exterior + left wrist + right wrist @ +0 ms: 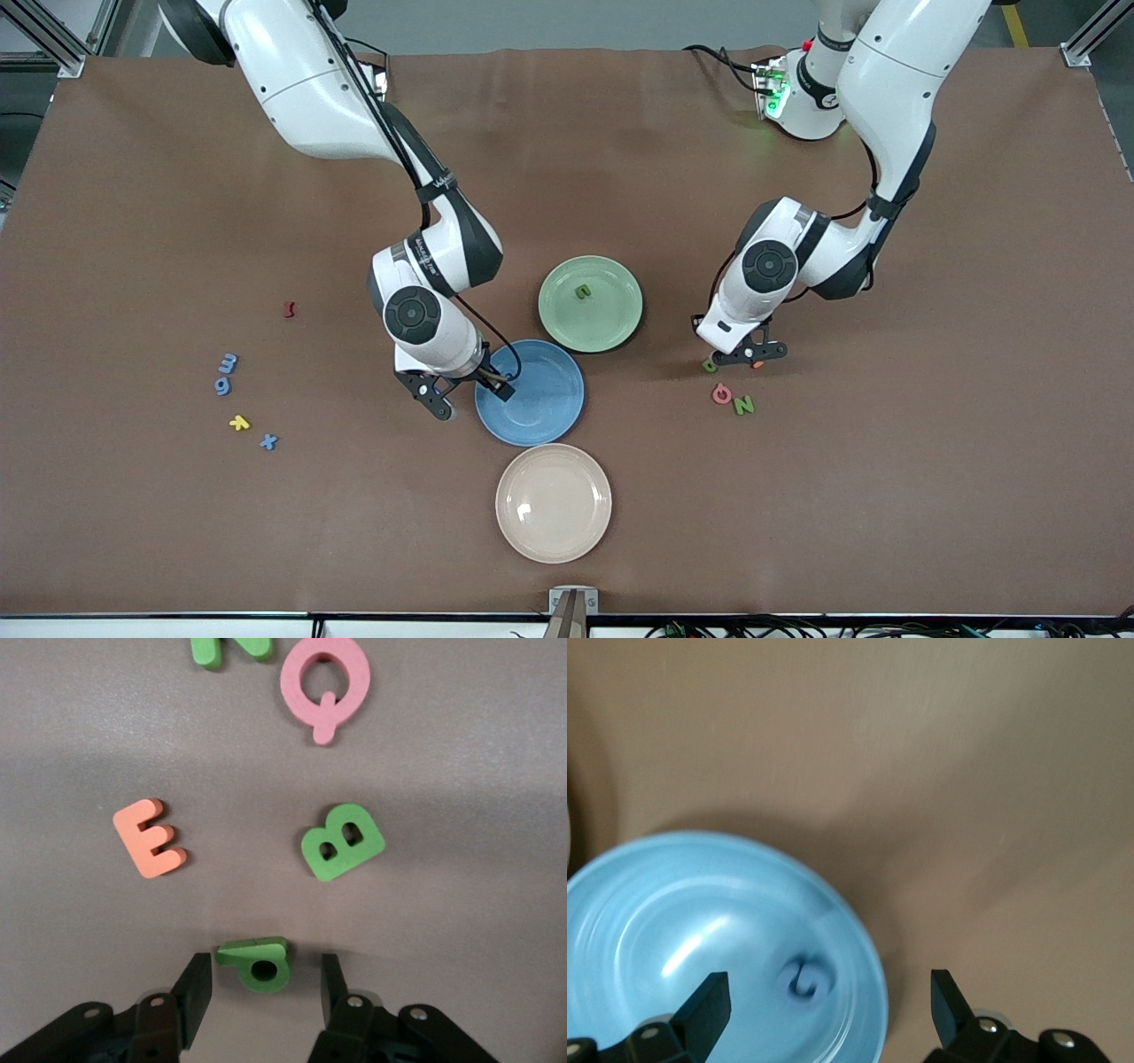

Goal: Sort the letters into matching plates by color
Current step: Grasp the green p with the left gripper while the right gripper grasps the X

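The robot's left gripper should close on the green letter [253, 958] now. Its fingers stand level beside the small letter on the tabletop. Closing now would hold it.
My left gripper [740, 354] is open and low over the table. A small green letter [259, 962] lies between its fingers, untouched. A green B [343, 842] [709, 365], an orange E [149, 838] [758, 364], a pink Q [325, 682] [722, 394] and a green N [232, 649] [744, 405] lie close by. My right gripper [467, 394] is open over the rim of the blue plate [540, 399] [673, 904]. A blue letter [804, 979] lies in that plate. The green plate [611, 319] holds one green letter [582, 291].
A cream plate [554, 502] sits nearer to the front camera than the blue plate. Toward the right arm's end of the table lie a red letter [288, 309], two blue letters [228, 363] [222, 385], a yellow letter [239, 423] and a blue X [268, 441].
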### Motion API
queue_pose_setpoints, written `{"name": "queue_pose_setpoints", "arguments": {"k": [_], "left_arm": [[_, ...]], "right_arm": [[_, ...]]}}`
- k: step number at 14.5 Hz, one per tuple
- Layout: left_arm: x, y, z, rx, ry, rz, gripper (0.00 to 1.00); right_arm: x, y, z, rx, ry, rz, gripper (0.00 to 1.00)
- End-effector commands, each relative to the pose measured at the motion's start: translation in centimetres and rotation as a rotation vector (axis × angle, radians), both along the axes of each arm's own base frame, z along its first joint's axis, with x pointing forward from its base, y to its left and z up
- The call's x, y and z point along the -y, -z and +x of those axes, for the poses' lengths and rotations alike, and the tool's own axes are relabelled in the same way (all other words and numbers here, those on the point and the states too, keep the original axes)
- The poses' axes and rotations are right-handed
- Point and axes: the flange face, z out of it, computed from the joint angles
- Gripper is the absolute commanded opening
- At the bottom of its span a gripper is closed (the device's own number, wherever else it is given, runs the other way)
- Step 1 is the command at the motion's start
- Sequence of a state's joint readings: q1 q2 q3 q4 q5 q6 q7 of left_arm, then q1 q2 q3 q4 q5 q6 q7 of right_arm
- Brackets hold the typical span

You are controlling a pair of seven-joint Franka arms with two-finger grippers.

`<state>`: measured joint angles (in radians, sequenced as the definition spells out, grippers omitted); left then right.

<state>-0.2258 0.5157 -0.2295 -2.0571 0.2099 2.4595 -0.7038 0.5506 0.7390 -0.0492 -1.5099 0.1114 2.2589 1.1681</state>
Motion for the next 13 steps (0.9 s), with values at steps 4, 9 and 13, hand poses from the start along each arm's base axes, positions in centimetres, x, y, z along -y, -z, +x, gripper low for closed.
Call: {"name": "queue_pose_setpoints", "arguments": {"k": [4,9,13], "left_arm": [[-1.2,-0.6,0.1,0.033,0.027,-0.015,0.57],[-1.0,-0.4,0.0,0.040,0.019,-0.022,0.58],[-1.1,0.1,-0.1,0.034,0.020,-0.022,0.52]], "right_arm": [[6.5,-0.4,3.1,0.002,-0.206,-0.041,1.00],[16.5,-1.1,6.5,-0.009,-0.399,-0.035,1.00],[24.0,-0.6,8.1,0.001,-0.542,-0.049,1.00]]}}
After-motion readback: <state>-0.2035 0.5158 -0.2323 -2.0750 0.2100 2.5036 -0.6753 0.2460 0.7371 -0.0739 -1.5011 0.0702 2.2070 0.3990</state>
